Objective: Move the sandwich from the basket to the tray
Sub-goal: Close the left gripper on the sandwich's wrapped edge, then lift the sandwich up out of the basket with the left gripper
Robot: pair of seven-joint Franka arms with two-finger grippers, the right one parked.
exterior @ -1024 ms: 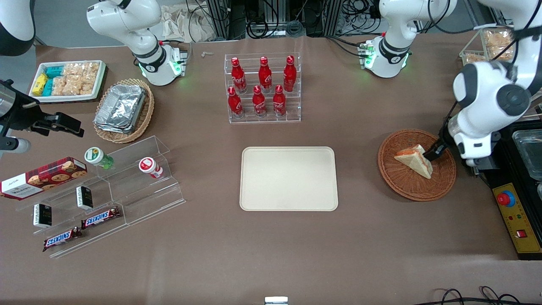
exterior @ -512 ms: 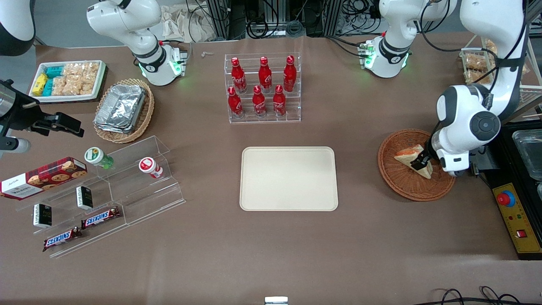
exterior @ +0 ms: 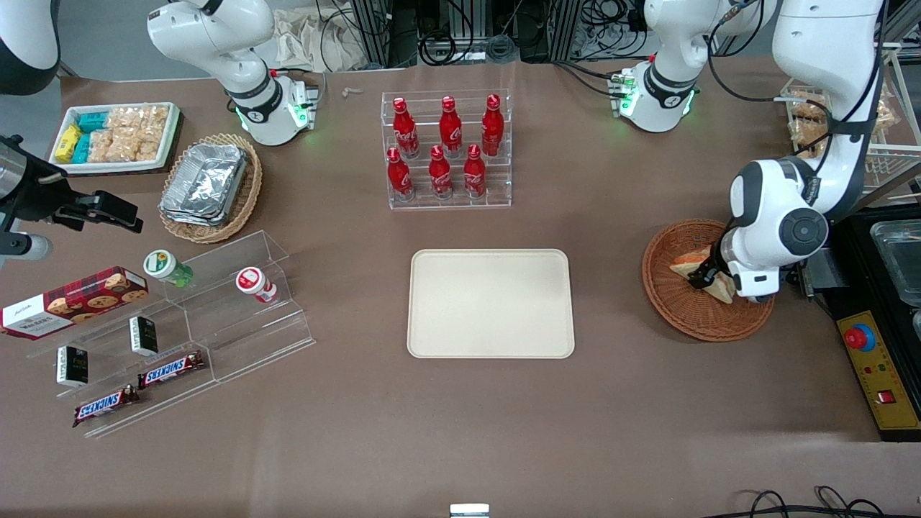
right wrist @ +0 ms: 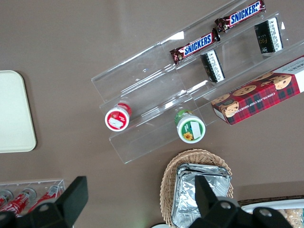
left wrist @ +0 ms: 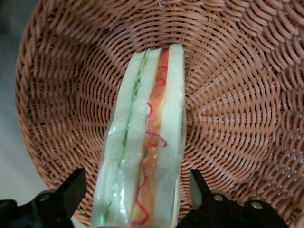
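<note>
I need to grab the flat bread sides at the sandwich's wide end (left wrist: 137,197) next with my gripper, because the sandwich is narrow across its layers and its cut side (left wrist: 148,126) runs long.
The sandwich (exterior: 689,265), a wrapped wedge of white bread with orange-red and green filling, lies in the round reddish-brown basket (exterior: 676,311) toward the working arm's end of the table. In the left wrist view the sandwich (left wrist: 145,142) stands on edge between the two black fingertips (left wrist: 76,190), with a gap on each side. My gripper (exterior: 709,277) hangs just over the sandwich, open, straddling its wide end. The cream tray (exterior: 491,303) lies flat mid-table, with nothing on it.
A clear rack of red bottles (exterior: 446,151) stands farther from the front camera than the tray. Acrylic shelves with snacks (exterior: 173,331), a tan basket of foil containers (exterior: 210,187) and a white snack tray (exterior: 115,137) lie toward the parked arm's end. A control box (exterior: 881,374) sits beside the basket.
My arm was already over the basket and the gripper has come down over the sandwich, fingers now on either side of it. The sandwich has not moved.
</note>
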